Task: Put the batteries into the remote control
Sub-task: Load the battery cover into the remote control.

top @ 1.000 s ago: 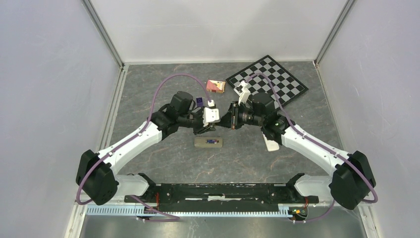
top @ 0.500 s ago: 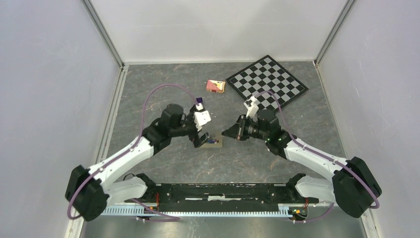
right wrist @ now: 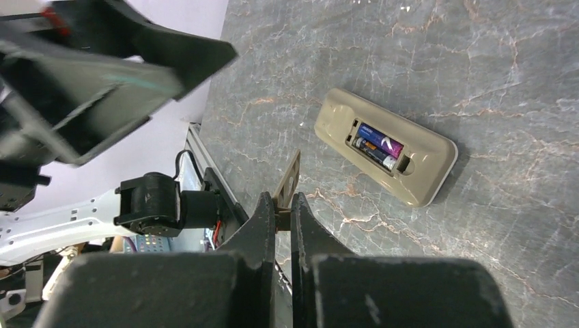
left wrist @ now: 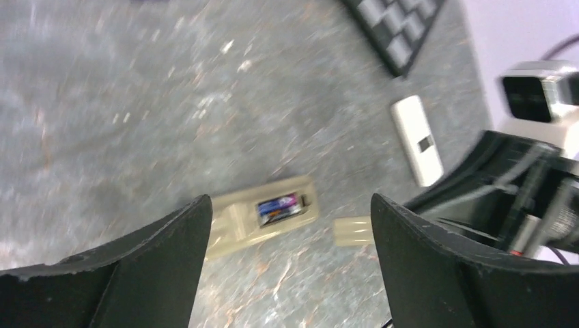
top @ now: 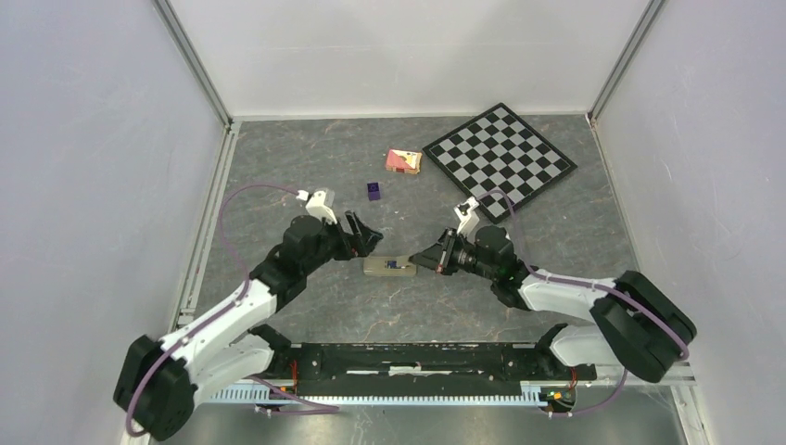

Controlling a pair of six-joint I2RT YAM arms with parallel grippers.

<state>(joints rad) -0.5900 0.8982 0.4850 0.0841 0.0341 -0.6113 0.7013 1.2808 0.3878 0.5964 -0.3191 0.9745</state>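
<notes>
The cover plate, on edge, must go about 7 cm down and about 3 cm to the left, to the remote's open bay, before my right gripper releases it.
The olive-tan remote control (top: 387, 266) lies back-up on the table, with two purple-blue batteries (right wrist: 375, 145) side by side in its open bay. They also show in the left wrist view, batteries (left wrist: 278, 207) in the remote control (left wrist: 232, 225). My left gripper (top: 361, 234) hangs open and empty just up-left of the remote; in its own view, the left gripper (left wrist: 289, 222) has wide-apart jaws framing the remote. My right gripper (right wrist: 283, 205) is shut on a thin tan cover plate (right wrist: 289, 179), held on edge just off the remote's right end, where the right gripper (top: 422, 262) sits low.
A white remote (left wrist: 417, 140) lies beyond the right arm. A checkerboard (top: 500, 148) sits at the back right, a small pink-orange box (top: 404, 161) beside it and a small purple cube (top: 373, 190) behind the left gripper. White walls close in the table.
My left gripper opened and drew back to the left, away from the remote. My right arm dropped and slid a little to the front, toward the remote's right end, still shut on the tan plate.
</notes>
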